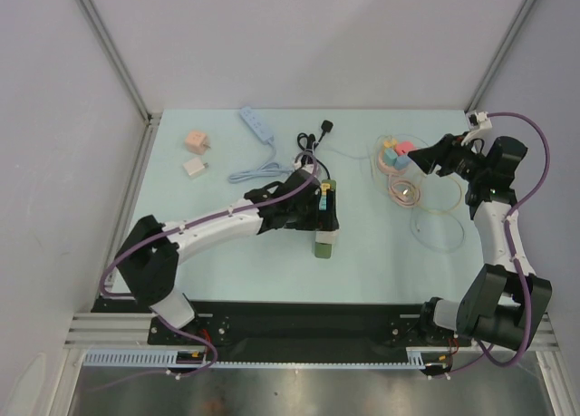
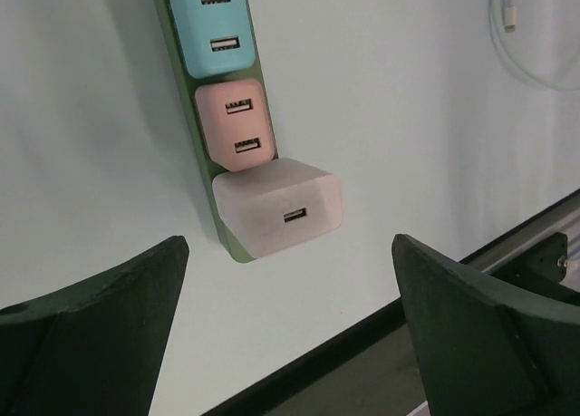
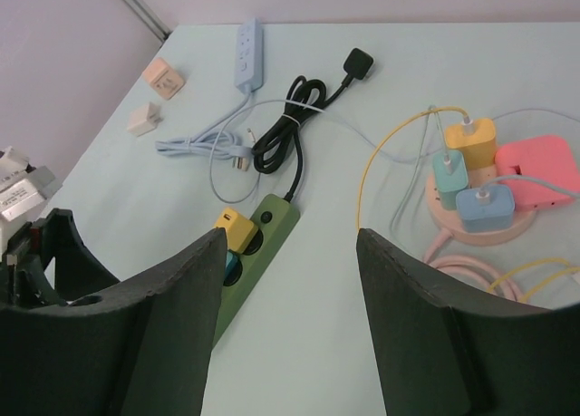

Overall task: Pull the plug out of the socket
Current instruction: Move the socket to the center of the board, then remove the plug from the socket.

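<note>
My left gripper is to hold the white plug by its opposite short sides next and leave the pink plug free, so that it can pull the white plug off the socket.
A green power strip lies mid-table with a row of USB charger plugs in it. In the left wrist view I see the teal plug, the pink plug and the white plug at the strip's near end. My left gripper is open and empty, hovering above the strip near the white plug, touching nothing. The right wrist view shows the strip with a yellow plug near its switch end. My right gripper is open and empty, raised at the right.
A light blue power strip and a bundled black cable lie at the back. Two loose chargers, pink and white, lie back left. A round pink socket hub with chargers and looping cables sits under the right arm.
</note>
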Tool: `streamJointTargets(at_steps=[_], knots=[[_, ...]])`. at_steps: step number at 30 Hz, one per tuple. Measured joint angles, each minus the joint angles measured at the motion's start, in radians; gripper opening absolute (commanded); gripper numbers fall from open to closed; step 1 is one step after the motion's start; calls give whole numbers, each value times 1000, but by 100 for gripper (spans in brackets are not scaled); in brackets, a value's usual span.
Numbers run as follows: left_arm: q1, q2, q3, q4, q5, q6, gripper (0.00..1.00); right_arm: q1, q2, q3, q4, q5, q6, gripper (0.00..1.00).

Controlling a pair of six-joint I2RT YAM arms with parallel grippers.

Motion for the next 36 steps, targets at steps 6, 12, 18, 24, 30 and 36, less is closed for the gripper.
streamJointTargets(at_steps=[6,12,18,24,30,36], knots=[[-62,130,165,-147,-112,-88,100,6,4,0,0,3,-1,64],[-97,227,257,-261,-197,-134,97,8,4,0,0,4,-2,65],[-122,304,339,-343,-271,-145,88,9,5,0,0,4,-3,65],[-134,360,401,-391,-314,-144,83,9,5,0,0,4,-3,65],[-161,397,444,-431,-355,-142,79,8,5,0,0,4,-3,64],[-175,417,454,-458,-378,-137,54,9,5,0,0,4,-1,65]])
